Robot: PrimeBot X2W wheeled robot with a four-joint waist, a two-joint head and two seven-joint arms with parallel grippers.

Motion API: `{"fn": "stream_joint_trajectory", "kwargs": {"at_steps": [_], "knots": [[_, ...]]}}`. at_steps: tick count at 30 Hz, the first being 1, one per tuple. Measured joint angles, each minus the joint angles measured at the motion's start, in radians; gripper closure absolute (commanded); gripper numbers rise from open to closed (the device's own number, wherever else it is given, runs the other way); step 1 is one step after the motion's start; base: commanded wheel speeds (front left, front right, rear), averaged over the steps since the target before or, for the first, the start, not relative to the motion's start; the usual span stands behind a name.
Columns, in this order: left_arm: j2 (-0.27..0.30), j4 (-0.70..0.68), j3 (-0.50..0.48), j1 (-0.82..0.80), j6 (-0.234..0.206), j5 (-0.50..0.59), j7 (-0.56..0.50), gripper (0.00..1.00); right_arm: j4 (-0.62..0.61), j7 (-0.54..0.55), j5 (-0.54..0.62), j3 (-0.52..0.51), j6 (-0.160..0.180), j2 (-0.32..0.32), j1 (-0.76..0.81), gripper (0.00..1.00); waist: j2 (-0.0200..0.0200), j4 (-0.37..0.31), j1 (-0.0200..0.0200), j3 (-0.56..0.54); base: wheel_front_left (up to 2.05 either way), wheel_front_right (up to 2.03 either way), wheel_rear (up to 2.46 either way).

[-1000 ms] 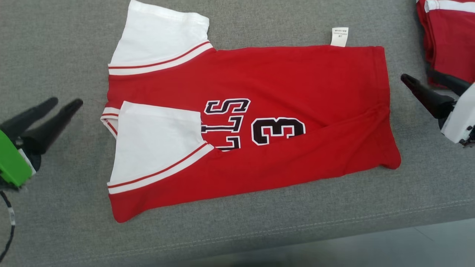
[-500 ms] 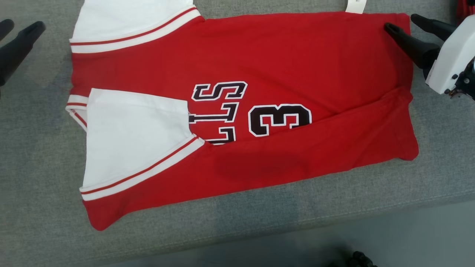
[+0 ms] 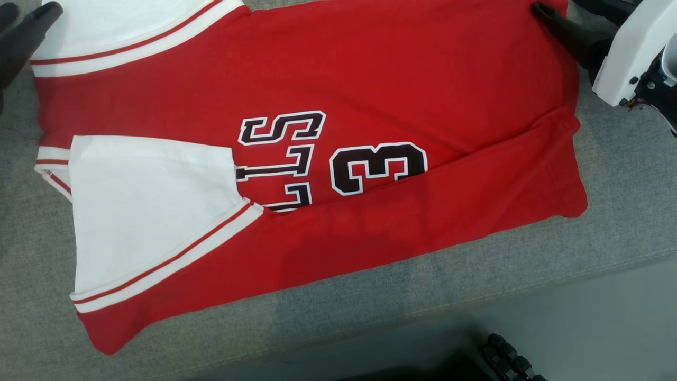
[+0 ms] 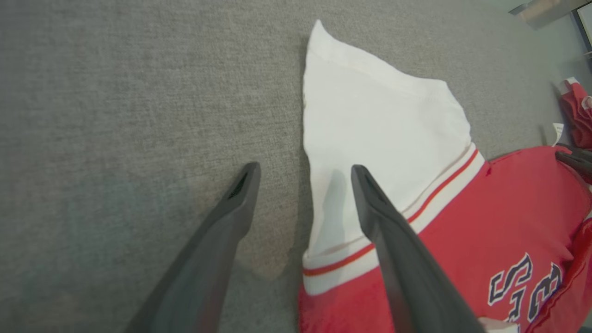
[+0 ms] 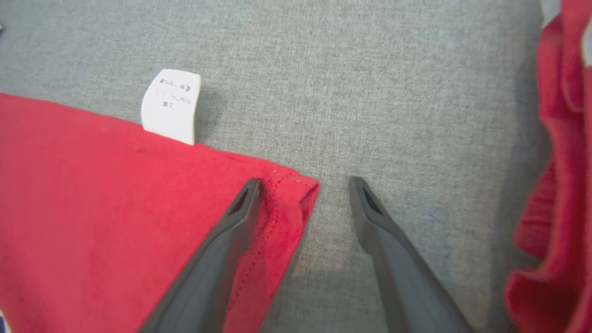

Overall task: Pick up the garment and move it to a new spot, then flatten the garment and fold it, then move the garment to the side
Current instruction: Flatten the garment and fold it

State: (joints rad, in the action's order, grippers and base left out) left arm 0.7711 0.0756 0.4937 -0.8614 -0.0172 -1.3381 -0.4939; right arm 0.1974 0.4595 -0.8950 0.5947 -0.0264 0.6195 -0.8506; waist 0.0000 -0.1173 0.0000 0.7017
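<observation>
My right gripper is to pinch the jersey next by its bunched hem corner (image 3: 558, 7), because that corner puckers up while the red body (image 3: 406, 70) lies flat.
A red jersey (image 3: 402, 69) with white sleeves and a black "3" lies flat on the grey table (image 3: 624, 174), its near side folded over. My left gripper (image 3: 26, 9) is open at the far white sleeve (image 4: 370, 120). In the left wrist view the left gripper (image 4: 303, 173) straddles that sleeve's edge, one finger over the cloth and one over the table. My right gripper (image 3: 561, 6) is open at the jersey's far hem corner (image 5: 286, 194). The right gripper (image 5: 306, 184) has one finger above the red hem and the other above bare table.
A white care label (image 5: 171, 106) sticks out from the jersey's far edge. Another red garment (image 5: 555, 185) lies bunched to the right of the right gripper. The table's front edge (image 3: 476, 312) runs along the bottom, with floor and a dark ribbed object (image 3: 510, 360) below it.
The head camera has moved, shifting the picture up and left. Both grippers have moved from beside the jersey to its far corners, left at the sleeve, right at the hem.
</observation>
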Motion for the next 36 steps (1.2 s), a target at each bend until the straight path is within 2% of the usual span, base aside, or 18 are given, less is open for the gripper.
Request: {"fn": "stream_joint_trajectory", "kwargs": {"at_steps": [2, 15, 16, 22, 36], "knots": [[-0.006, 0.015, 0.005, -0.012, 0.004, 0.004, -0.007, 0.00, 0.012, 0.000, -0.001, 0.003, -0.009, -0.010, -0.008, 0.17, 0.0000, -0.004, 0.0000, 0.001, 0.00, 0.00, 0.00], [-0.007, 0.121, 0.007, -0.057, 0.032, 0.026, -0.025, 0.00, 0.051, 0.023, -0.005, 0.062, -0.054, -0.070, -0.042, 0.16, 0.0000, -0.048, 0.0000, -0.018, 0.00, 0.00, 0.00], [-0.007, 0.126, 0.007, -0.062, 0.035, 0.026, -0.026, 0.00, 0.050, 0.027, -0.005, 0.067, -0.061, -0.072, -0.042, 0.20, 0.0000, -0.052, 0.0000, -0.019, 0.00, 0.00, 0.00], [-0.008, 0.145, 0.005, -0.083, 0.045, 0.024, -0.035, 0.00, 0.044, 0.038, -0.013, 0.089, -0.071, -0.082, -0.043, 0.18, 0.0000, -0.070, 0.0000, -0.023, 0.00, 0.00, 0.00], [-0.002, 0.201, 0.026, -0.158, 0.065, 0.059, -0.068, 0.00, 0.022, 0.047, -0.018, 0.122, -0.088, -0.099, -0.063, 0.23, 0.0000, -0.123, 0.0000, -0.005, 0.00, 0.00, 0.00]]}}
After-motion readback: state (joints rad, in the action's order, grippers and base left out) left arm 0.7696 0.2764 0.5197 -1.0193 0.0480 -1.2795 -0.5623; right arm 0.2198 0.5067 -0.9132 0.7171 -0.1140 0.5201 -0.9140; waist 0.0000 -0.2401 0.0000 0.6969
